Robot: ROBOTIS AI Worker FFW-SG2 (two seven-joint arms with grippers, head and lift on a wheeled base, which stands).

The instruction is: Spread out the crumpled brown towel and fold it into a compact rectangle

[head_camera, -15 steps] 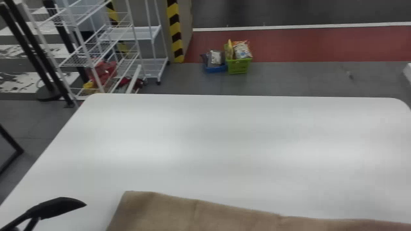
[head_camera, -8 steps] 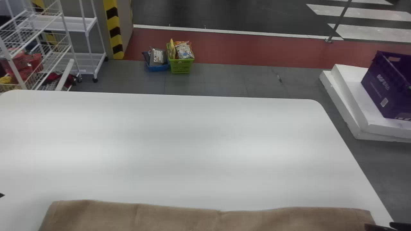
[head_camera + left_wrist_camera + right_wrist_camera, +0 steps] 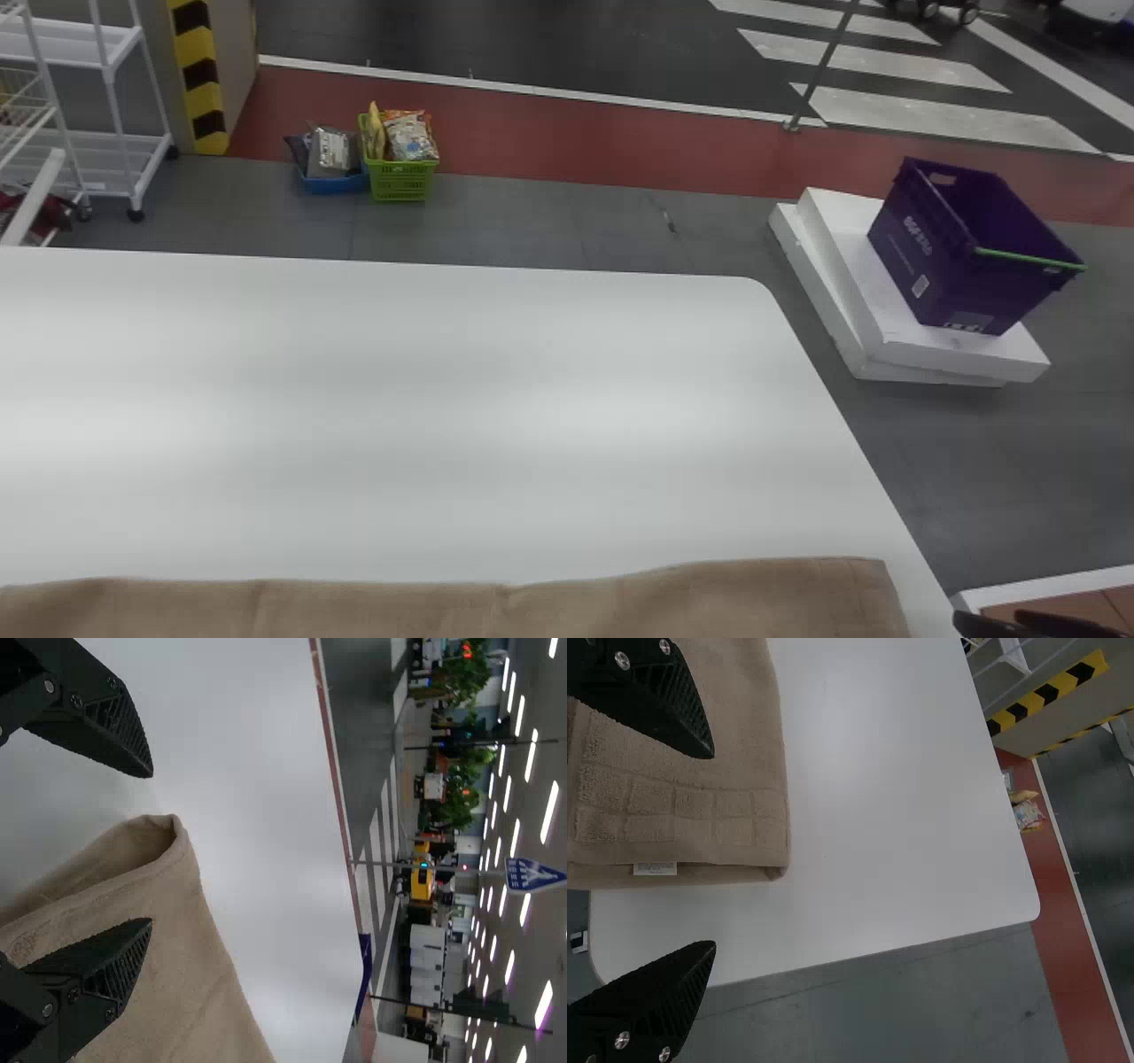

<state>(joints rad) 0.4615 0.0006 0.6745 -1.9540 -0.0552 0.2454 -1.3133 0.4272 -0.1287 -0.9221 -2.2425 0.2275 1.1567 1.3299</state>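
Note:
The left gripper should next grab the towel's corner by that raised fold (image 3: 168,846), because the corner stands up in a gaping fold while the rest of the towel lies flat.
In the head view the brown towel (image 3: 443,611) lies along the bottom edge, laid out wide with a doubled, slightly wavy far edge. My right gripper (image 3: 985,618) is at the lower right, just beyond the towel's right end. The right wrist view has the right gripper (image 3: 713,850) with its fingers wide apart, one over the towel (image 3: 682,806) and one past its layered, tagged edge. My left gripper (image 3: 151,849) is open too; a folded towel corner (image 3: 177,948) with a gaping fold stands between and under its fingers.
The white table (image 3: 443,399) reaches far ahead, its right edge (image 3: 850,425) slanting toward the right gripper. On the floor past it stand a purple crate (image 3: 966,257) on white slabs, a green basket (image 3: 399,180) and a white rack (image 3: 115,97).
The head view has swung to the right, so the table and towel sit farther left in it. The left gripper has left that view, and the right gripper has come in at the lower right.

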